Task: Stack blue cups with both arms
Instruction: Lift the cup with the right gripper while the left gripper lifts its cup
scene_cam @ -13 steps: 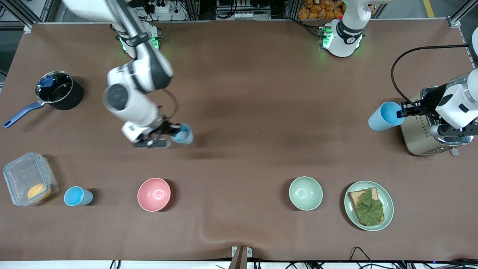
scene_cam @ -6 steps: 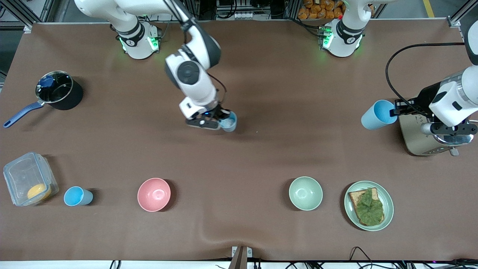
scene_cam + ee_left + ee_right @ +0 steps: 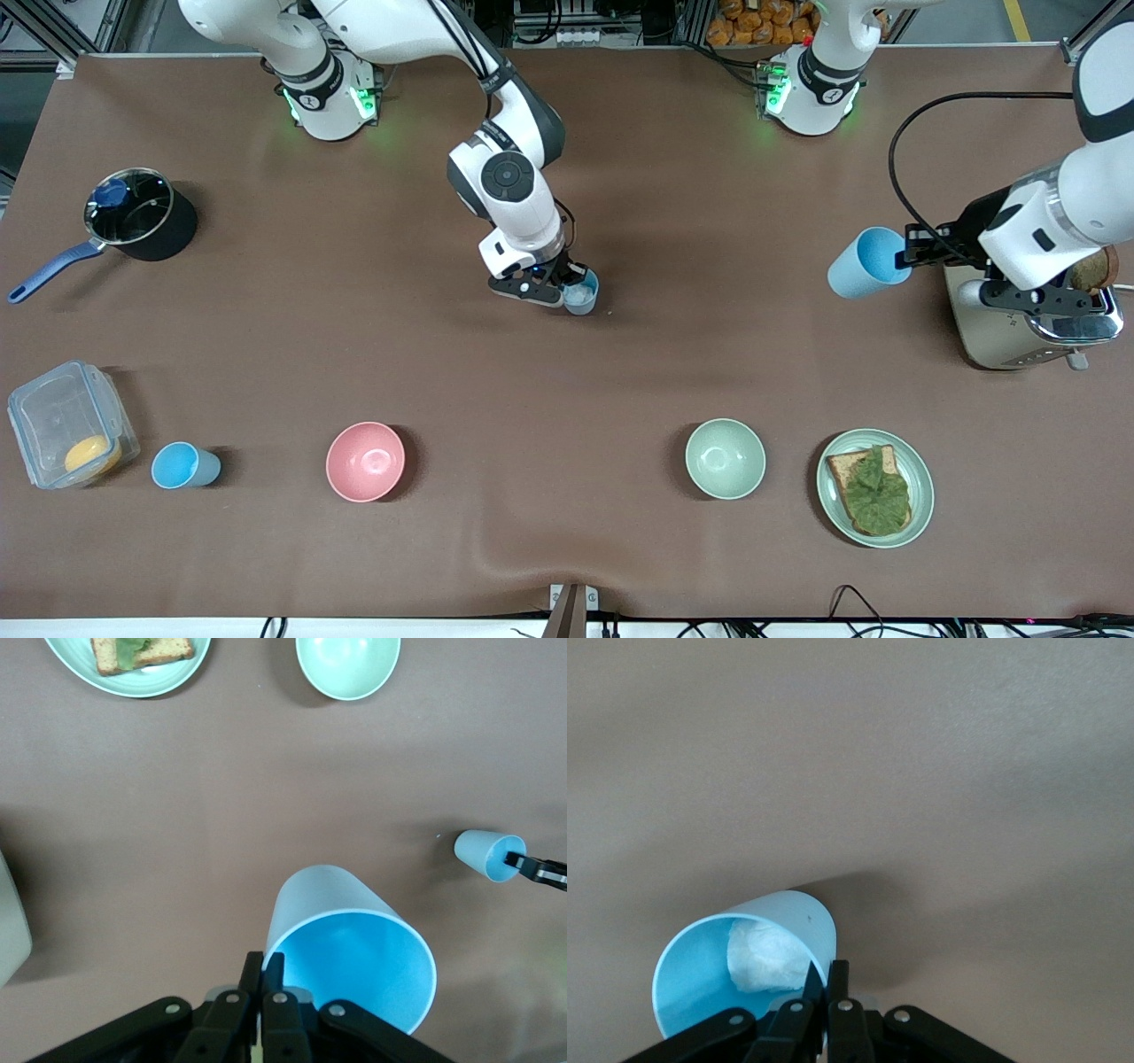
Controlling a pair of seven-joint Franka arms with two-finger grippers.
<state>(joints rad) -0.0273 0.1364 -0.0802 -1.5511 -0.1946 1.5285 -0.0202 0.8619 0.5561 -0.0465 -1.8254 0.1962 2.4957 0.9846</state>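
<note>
I should let go of the blue cup with my right gripper now, because the blue cup's base [image 3: 580, 312] [image 3: 821, 911] meets its own shadow on the tabletop below the fingers.
My right gripper [image 3: 567, 289] is shut on the rim of a blue cup [image 3: 581, 293] and holds it low over the middle of the table. The right wrist view shows that cup [image 3: 744, 966] with a white wad [image 3: 766, 955] inside, its rim pinched by the gripper [image 3: 827, 973]. My left gripper [image 3: 907, 249] is shut on the rim of a second blue cup [image 3: 863, 263], tilted in the air beside the toaster. The left wrist view shows this cup [image 3: 350, 961] in the gripper [image 3: 263, 961], with the right gripper's cup [image 3: 483, 855] farther off. A third blue cup [image 3: 182, 466] stands beside a clear container.
A pink bowl [image 3: 365, 461], a pale-green bowl [image 3: 725, 458] and a plate with toast and lettuce [image 3: 874, 487] stand along the edge nearest the front camera. A toaster [image 3: 1019, 332] is at the left arm's end. A black pot [image 3: 142, 226] and the clear container [image 3: 66, 424] are at the right arm's end.
My right arm has carried its cup from the right arm's end to the middle of the table. My left arm has moved its cup toward the middle, away from the toaster.
</note>
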